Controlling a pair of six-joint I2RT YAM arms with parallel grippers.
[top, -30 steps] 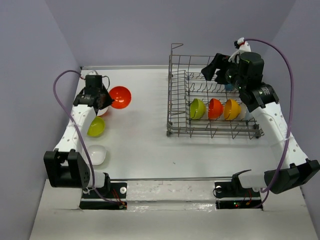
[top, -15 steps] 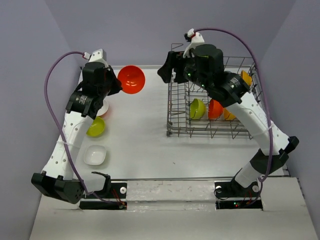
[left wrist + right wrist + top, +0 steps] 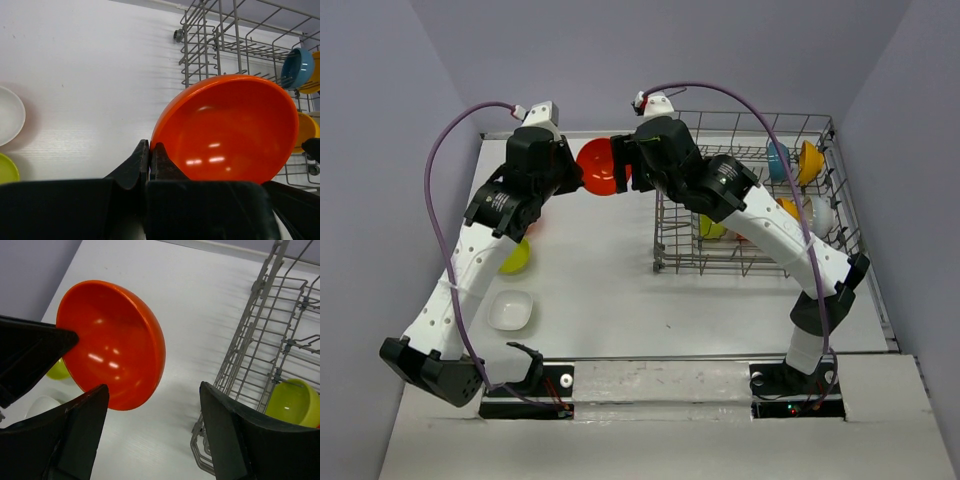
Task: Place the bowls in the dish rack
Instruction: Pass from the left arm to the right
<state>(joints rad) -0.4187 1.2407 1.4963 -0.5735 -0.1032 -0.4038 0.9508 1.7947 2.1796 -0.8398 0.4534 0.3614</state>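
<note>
The red-orange bowl should go into the dish rack, so my right gripper should grab the bowl by its free rim.
My left gripper is shut on the rim of a red-orange bowl and holds it tilted in the air, left of the dish rack. From above, the red-orange bowl hangs between my left gripper and my right gripper. The right gripper stands open and holds nothing. The red-orange bowl lies just ahead of its left finger. The dish rack holds blue, orange, lime green, orange-yellow and white bowls.
A lime green bowl and a squarish white bowl rest on the table at the left. Another bowl is mostly hidden under the left arm. The rack's tall left wall stands just right of the right gripper.
The left arm lifted the red-orange bowl off the table and carried it right toward the rack. The right arm swung left from over the rack to meet the bowl, jaws open throughout.
</note>
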